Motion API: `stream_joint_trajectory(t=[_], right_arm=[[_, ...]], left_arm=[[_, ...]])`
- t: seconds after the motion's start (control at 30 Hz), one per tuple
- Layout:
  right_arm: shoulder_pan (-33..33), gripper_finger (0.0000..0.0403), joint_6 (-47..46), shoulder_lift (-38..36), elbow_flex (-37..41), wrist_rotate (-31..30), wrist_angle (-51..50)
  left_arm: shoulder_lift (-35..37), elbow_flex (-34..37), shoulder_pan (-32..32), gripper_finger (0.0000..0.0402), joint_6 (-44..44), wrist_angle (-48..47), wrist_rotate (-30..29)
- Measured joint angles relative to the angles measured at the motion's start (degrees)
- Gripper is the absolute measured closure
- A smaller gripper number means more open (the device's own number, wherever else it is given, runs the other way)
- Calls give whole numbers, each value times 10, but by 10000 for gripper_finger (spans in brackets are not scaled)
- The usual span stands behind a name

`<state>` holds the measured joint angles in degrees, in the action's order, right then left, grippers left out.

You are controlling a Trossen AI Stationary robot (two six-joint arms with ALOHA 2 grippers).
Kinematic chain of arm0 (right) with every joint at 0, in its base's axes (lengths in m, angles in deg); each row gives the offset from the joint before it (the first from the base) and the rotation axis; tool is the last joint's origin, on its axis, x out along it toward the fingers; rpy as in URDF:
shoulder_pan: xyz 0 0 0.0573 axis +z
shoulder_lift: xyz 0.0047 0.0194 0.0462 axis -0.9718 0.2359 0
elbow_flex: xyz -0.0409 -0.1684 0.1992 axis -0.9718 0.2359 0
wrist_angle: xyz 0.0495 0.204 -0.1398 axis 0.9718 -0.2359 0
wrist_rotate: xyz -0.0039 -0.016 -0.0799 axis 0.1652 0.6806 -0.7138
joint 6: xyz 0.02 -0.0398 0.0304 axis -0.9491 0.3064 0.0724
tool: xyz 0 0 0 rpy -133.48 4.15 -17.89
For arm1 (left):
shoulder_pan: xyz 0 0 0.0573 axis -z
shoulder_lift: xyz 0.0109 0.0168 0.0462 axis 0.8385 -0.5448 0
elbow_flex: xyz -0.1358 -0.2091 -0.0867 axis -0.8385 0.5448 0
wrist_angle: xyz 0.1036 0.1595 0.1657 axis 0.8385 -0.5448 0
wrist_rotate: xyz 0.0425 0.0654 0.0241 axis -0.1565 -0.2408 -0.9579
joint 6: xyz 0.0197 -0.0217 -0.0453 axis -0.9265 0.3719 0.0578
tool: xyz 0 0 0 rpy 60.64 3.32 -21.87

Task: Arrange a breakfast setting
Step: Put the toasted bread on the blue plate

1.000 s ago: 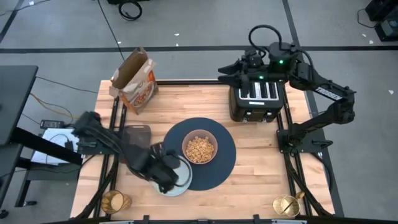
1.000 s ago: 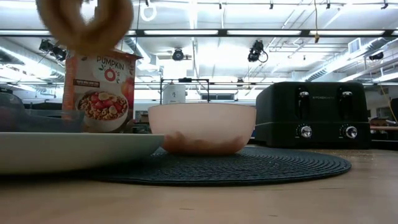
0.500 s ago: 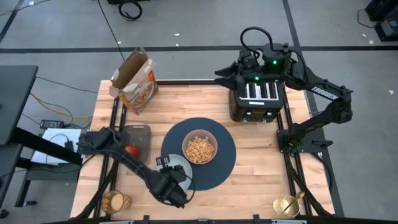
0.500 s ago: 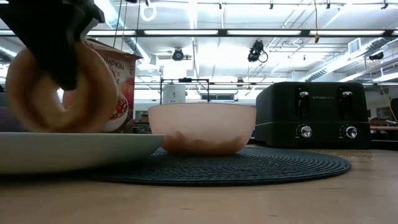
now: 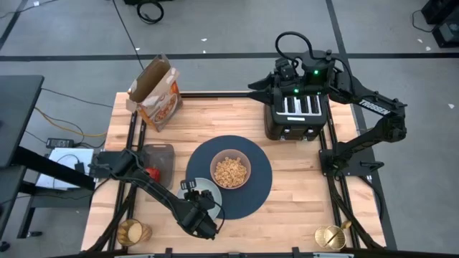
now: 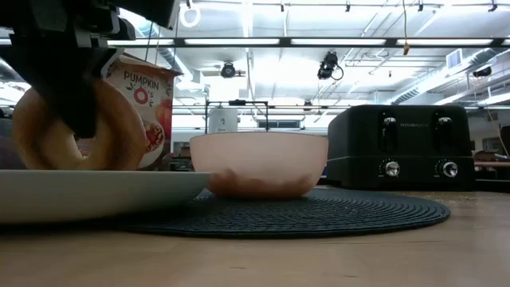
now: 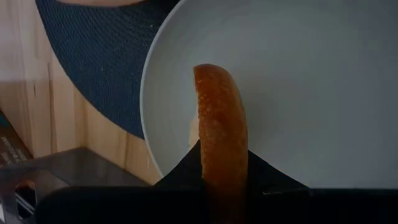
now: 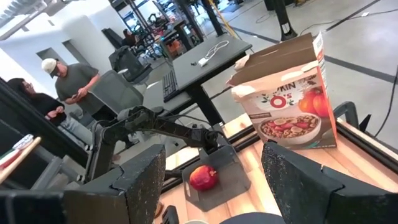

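The bagel point(image 7: 222, 124) stands on edge over the pale plate point(image 7: 298, 106), inside the plate's rim in the left wrist view, so the left gripper should open now.
A bagel point(image 6: 72, 127) stands on edge over the pale plate point(image 5: 209, 190), with my left gripper point(image 5: 201, 208) shut on it. The plate lies partly on the near left edge of the round navy placemat point(image 5: 247, 197). At the mat's middle sits the pink bowl point(image 5: 229, 170), which holds cereal. A red apple point(image 5: 150, 173) sits in a grey see-through bin at the left. An amber cup point(image 5: 133, 231) stands at the near left corner. My right gripper point(image 8: 217, 186) hangs open above the black toaster point(image 5: 297, 115) at the back right. My left gripper pinches the bagel's ring point(image 7: 221, 146) between its two fingers point(image 7: 186, 165), one on each flat face. It comes steeply from above. The bagel stands upright on edge over the plate point(image 7: 311, 93). The plate's rim point(image 6: 88, 191) hides its lower edge.
An open cereal box point(image 5: 154, 93) stands at the far left corner. A gold-coloured thing point(image 5: 330, 236) sits at the near right corner. People point(image 8: 74, 84) are at desks beyond the table's left side. Bare wood lies to the right of the placemat.
My left gripper has come down toward the plate and a little toward the table's near edge, tipping steeper, still shut on the bagel. The bagel has dropped from well above the plate to the level of its rim, staying on edge.
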<state>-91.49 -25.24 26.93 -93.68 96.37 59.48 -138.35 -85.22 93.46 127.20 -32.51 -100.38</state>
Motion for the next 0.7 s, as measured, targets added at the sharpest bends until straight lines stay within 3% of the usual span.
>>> stream_joint_trajectory(t=[0.2, 0.57, 0.7], right_arm=[[0, 133, 0, 0, 0, 13, -2], [0, 133, 1, 0, 0, 13, -2], [0, 133, 2, 0, 0, 13, -2]], left_arm=[[-1, 0, 1, 346, 11, 11, 2], [-1, 0, 6, 228, 7, 75, 66], [-1, 0, 12, 205, 2, 94, 73]])
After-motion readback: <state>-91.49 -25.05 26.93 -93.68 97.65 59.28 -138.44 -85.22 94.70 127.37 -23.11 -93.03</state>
